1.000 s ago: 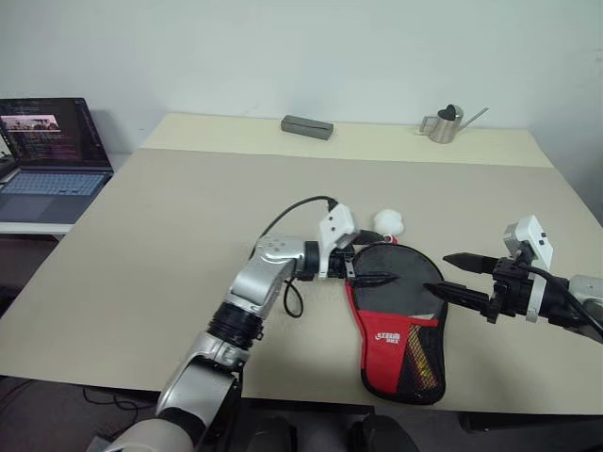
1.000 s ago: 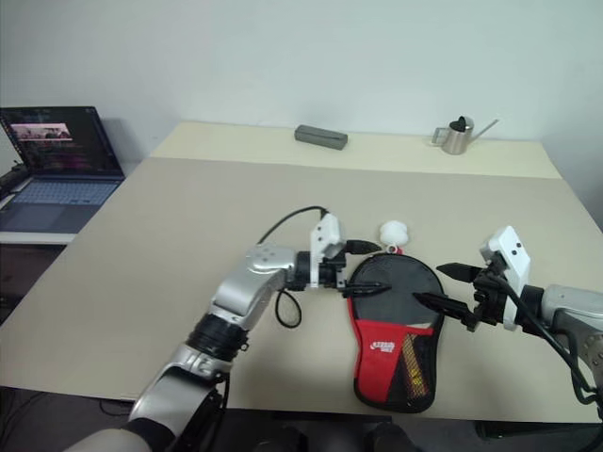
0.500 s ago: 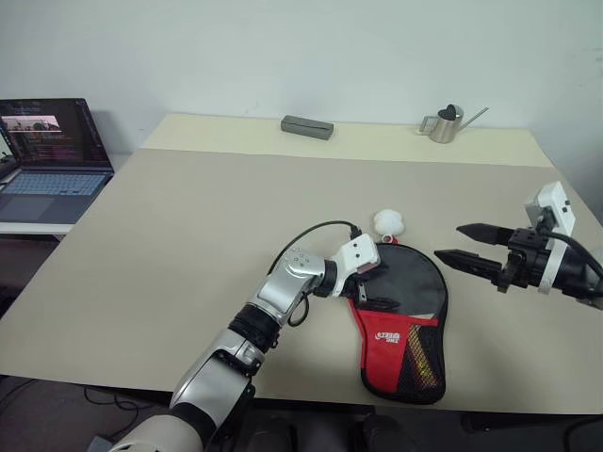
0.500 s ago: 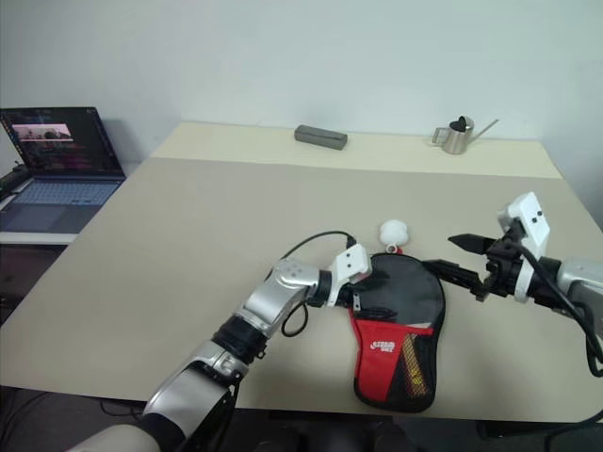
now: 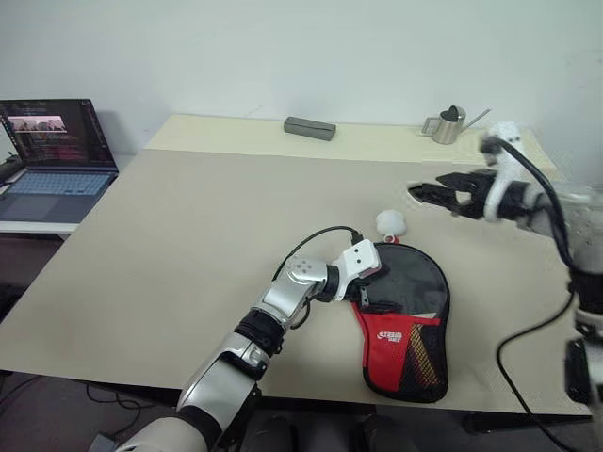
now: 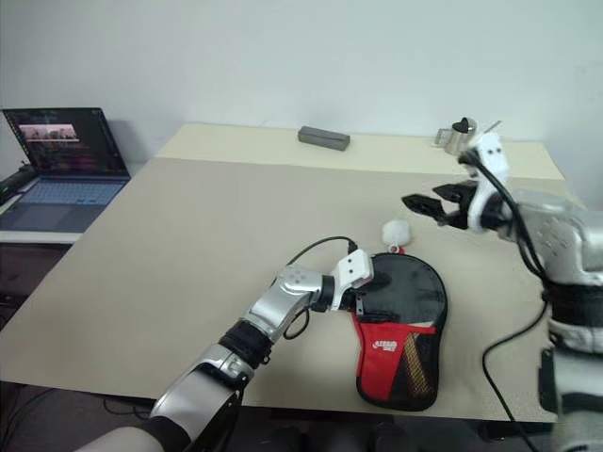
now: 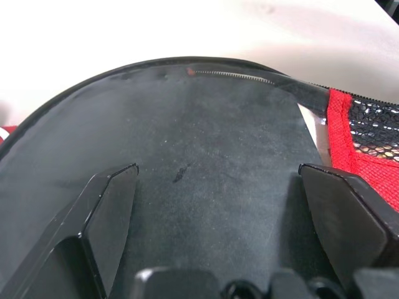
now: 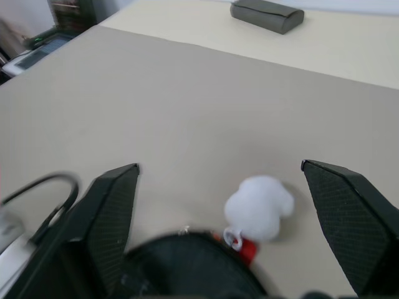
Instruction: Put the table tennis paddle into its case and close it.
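Observation:
My right gripper grabs the case by its raised white pom-pom pull (image 5: 390, 223) next, as the case's black round part (image 5: 415, 278) lies flat on the tabletop.
The case (image 5: 407, 325) lies flat near the table's front edge, its black round part farther from me and its red part with black mesh pocket nearer. Its white pom-pom pull (image 5: 389, 222) rests on the table just beyond the round end. A tan strip behind the mesh (image 5: 426, 369) looks like the table tennis paddle's handle; the rest of the paddle is hidden. My left gripper (image 5: 380, 290) is low at the case's left edge, open, its fingers (image 7: 112, 212) spread over the black surface. My right gripper (image 5: 419, 194) hangs open in the air, above and to the right of the pom-pom (image 8: 259, 207).
A laptop (image 5: 52, 151) sits on a side desk to the left. A grey box (image 5: 309, 127) and a metal watering can (image 5: 448, 124) stand along the table's far edge. The wide tan table top (image 5: 188, 226) lies bare to the left of the case.
My right gripper has risen from beside the case's right edge and swung forward, over the pom-pom. The left gripper dropped lower onto the case's left edge, then held still.

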You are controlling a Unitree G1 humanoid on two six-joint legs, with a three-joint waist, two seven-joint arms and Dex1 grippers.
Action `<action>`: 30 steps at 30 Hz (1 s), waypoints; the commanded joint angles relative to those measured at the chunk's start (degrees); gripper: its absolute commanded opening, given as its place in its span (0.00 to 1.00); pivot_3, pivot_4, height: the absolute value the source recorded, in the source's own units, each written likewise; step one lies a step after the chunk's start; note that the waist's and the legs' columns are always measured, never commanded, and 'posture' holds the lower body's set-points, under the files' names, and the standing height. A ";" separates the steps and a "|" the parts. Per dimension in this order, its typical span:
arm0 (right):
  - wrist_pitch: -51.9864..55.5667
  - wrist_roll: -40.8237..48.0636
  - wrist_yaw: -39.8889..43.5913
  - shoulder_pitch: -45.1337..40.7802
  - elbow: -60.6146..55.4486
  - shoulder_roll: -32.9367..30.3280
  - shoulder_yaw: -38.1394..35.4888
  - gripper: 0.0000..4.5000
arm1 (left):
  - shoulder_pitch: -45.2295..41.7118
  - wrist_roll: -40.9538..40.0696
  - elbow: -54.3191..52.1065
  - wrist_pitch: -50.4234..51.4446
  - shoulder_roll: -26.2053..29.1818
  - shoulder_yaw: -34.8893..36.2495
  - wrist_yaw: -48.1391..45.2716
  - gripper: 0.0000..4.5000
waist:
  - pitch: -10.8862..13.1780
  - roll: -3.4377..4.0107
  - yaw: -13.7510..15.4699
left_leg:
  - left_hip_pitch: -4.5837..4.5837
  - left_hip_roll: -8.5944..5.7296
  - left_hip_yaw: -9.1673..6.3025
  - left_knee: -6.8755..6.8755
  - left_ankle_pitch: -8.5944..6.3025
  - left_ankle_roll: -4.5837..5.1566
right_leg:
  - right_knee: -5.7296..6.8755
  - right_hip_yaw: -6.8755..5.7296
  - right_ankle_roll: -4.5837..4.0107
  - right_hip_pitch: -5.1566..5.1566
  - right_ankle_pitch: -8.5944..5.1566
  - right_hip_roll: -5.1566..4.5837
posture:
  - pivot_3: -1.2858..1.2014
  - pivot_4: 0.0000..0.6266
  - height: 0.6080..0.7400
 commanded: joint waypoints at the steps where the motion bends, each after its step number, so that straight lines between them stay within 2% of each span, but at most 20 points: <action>1: -1.30 -6.51 -0.94 -4.98 8.05 1.69 4.53 1.00 | 0.66 1.45 1.06 -0.20 -0.92 -0.87 0.92 1.00 | 0.00 0.01 0.29 | -0.04 0.00 -0.07 -0.01 0.00 0.00 | -0.04 -0.06 0.00 0.00 0.00 -0.02 | 0.52 0.24 1.00; 7: -10.95 -16.56 0.80 -9.37 25.18 5.97 9.35 1.00 | 0.56 1.80 1.58 -0.45 -1.25 -0.54 1.23 1.00 | -0.01 0.02 0.46 | -0.11 -0.10 0.04 0.00 0.00 0.00 | -0.09 -0.04 0.02 -0.04 0.01 -0.13 | 0.52 0.24 1.00; 15: -20.45 -23.63 1.65 -14.30 41.00 11.65 8.53 1.00 | 0.99 2.22 1.76 -0.88 -1.30 -0.84 1.12 1.00 | -0.03 0.06 0.07 | -0.03 -0.10 0.07 0.01 0.05 0.06 | 0.06 -0.05 0.01 -0.05 0.01 -0.12 | 0.52 0.24 1.00; 30: -29.70 -31.37 0.04 -16.99 55.78 17.11 8.07 1.00 | 0.92 2.66 2.11 -1.27 -1.57 -1.00 1.52 1.00 | -0.04 0.08 0.02 | -0.03 -0.18 0.06 0.01 0.06 0.07 | 0.06 -0.06 0.04 -0.05 0.03 -0.41 | 0.52 0.24 1.00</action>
